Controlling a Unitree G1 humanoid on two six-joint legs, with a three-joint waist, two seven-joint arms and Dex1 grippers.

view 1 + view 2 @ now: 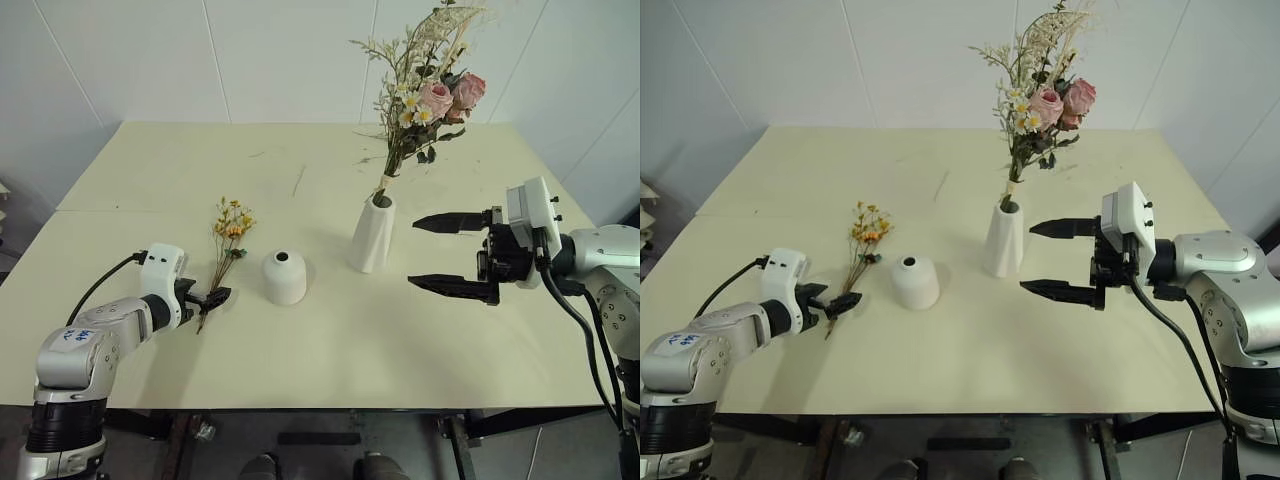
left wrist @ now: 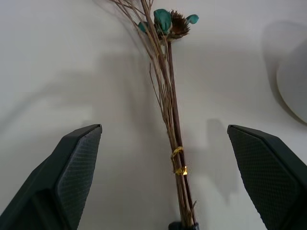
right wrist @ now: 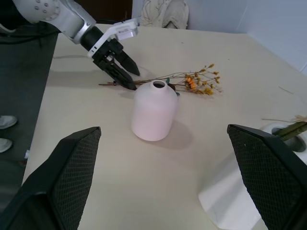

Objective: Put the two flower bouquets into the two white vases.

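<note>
The small bouquet's dried flowers are loose and delicate and spread out at its head, so my left gripper should next close on the thin stems above their gold tie (image 2: 178,160), just below the teal flower.
The small bouquet (image 1: 229,243) of yellow-orange flowers lies flat on the table (image 1: 150,170), left of the short rounded white vase (image 1: 284,276). My left gripper (image 1: 211,297) is low at the bouquet's stem end, open. In the left wrist view the thin stems (image 2: 171,129) run between its two spread fingers without touching them. The larger bouquet (image 1: 428,92) of pink roses and daisies stands upright in the tall white vase (image 1: 372,233). My right gripper (image 1: 413,252) hovers to the right of the tall vase, pointing at it, open and holding nothing.
Loose dried twig scraps (image 1: 298,180) lie on the table behind the vases. A seam crosses the tabletop at the left. White walls close in behind the table, and its front edge (image 1: 330,406) is near me.
</note>
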